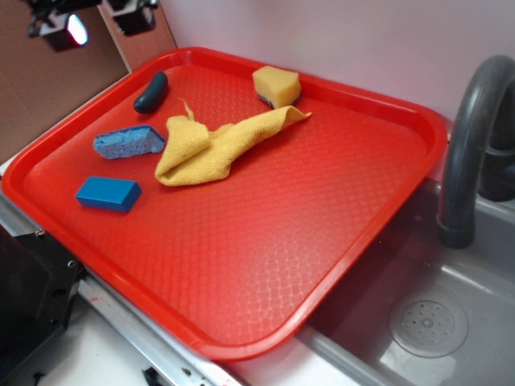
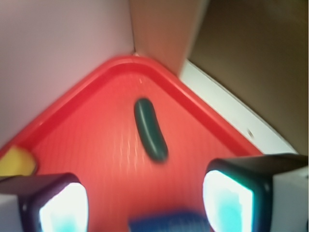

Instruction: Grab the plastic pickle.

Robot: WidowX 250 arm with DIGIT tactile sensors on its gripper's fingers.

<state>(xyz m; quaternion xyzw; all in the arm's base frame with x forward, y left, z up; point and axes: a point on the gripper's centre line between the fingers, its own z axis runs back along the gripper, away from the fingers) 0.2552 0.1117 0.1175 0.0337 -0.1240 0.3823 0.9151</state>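
The pickle (image 1: 151, 92) is long and slim. My gripper grabs the pickle across its middle next, where its two long sides face each other.
The plastic pickle (image 1: 151, 92) is a dark green, glossy oblong lying in the far left corner of the red tray (image 1: 265, 241). In the wrist view the pickle (image 2: 150, 128) lies ahead of my gripper (image 2: 145, 203), apart from it, pointing toward the tray corner. The gripper is open, with wide bare tray between its two fingers (image 2: 227, 198) and nothing held. In the exterior view only a part of the gripper (image 1: 88, 20) shows at the top left edge, high above the tray.
A blue sponge (image 1: 129, 142), a blue rectangular block (image 1: 109, 194), a crumpled yellow cloth (image 1: 213, 145) and a yellow sponge (image 1: 277, 85) lie on the tray. A grey sink (image 1: 426, 322) with a dark faucet (image 1: 471, 137) is at the right. A wall stands behind.
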